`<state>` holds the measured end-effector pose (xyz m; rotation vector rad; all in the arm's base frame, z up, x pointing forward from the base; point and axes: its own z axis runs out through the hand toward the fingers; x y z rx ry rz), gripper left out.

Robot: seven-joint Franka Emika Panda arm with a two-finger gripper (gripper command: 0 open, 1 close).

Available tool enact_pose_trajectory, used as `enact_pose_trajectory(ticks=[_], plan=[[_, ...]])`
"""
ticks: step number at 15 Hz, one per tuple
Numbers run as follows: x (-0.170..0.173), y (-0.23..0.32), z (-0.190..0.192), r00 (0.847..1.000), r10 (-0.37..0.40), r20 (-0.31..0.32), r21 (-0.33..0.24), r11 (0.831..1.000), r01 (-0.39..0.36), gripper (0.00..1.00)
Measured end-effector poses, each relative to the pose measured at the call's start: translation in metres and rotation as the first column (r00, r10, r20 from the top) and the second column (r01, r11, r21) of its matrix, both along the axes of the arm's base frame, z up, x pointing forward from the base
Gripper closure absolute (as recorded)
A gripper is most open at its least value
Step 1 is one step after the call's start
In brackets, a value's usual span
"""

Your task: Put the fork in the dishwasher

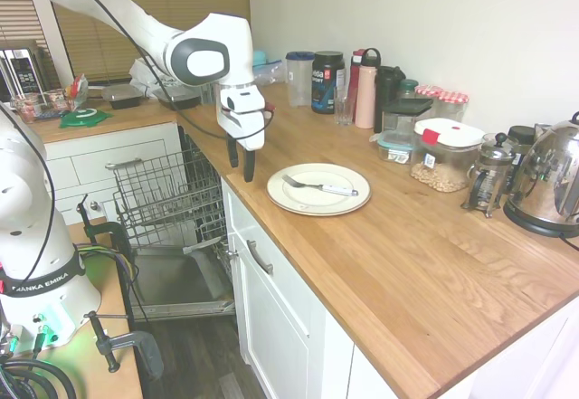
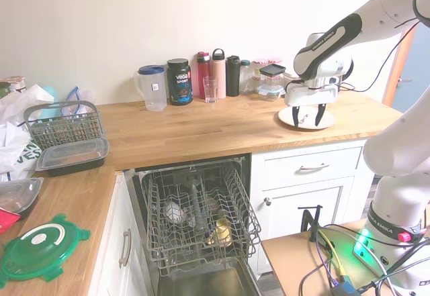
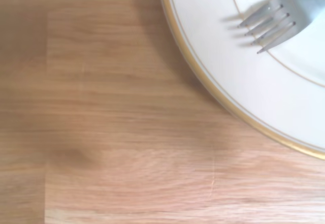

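Observation:
My gripper will next grab the fork by its neck, where handle meets head point(image 1: 316, 186). The job is to put the fork in the dishwasher point(image 1: 172, 218).
The fork point(image 1: 318, 185) lies on a white gold-rimmed plate point(image 1: 298, 202) on the wooden counter, tines toward the arm. The wrist view shows its silver tines point(image 3: 271, 21) on the plate point(image 3: 244, 82). My gripper point(image 1: 241, 166) hangs open and empty just above the counter, left of the plate's edge, and holds nothing. In the second exterior view the gripper point(image 2: 308, 117) stands in front of the plate point(image 2: 327, 122). The dishwasher is open below the counter, its wire rack point(image 1: 167, 195) point(image 2: 195, 212) pulled out over the dropped door point(image 1: 176, 281).
Bottles, a jug and tubs point(image 1: 327, 80) line the back wall. Food containers point(image 1: 445, 153), a French press point(image 1: 489, 175) and a kettle point(image 1: 552, 182) stand right of the plate. White cabinet doors point(image 1: 271, 299) sit beside the dishwasher. A cutlery basket point(image 2: 62, 127) rests on the far counter.

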<state>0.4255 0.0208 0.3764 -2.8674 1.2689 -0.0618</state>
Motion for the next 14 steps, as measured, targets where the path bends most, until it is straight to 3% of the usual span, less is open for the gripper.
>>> enact_pose_trajectory(ticks=[2, 6, 9, 11, 14], plan=[[0.000, 0.000, 0.000, 1.000, -0.007, -0.001, 0.008, 1.000, 0.007, 0.00], [0.007, -0.006, 0.015, 0.997, -0.068, 0.029, 0.100, 0.993, 0.065, 0.00], [0.026, -0.014, 0.031, 0.985, -0.169, 0.036, 0.151, 0.975, 0.162, 0.00], [0.050, -0.026, 0.032, 0.961, -0.277, 0.021, 0.163, 0.949, 0.270, 0.00], [0.092, -0.046, 0.027, 0.894, -0.448, -0.010, 0.152, 0.883, 0.444, 0.00]])
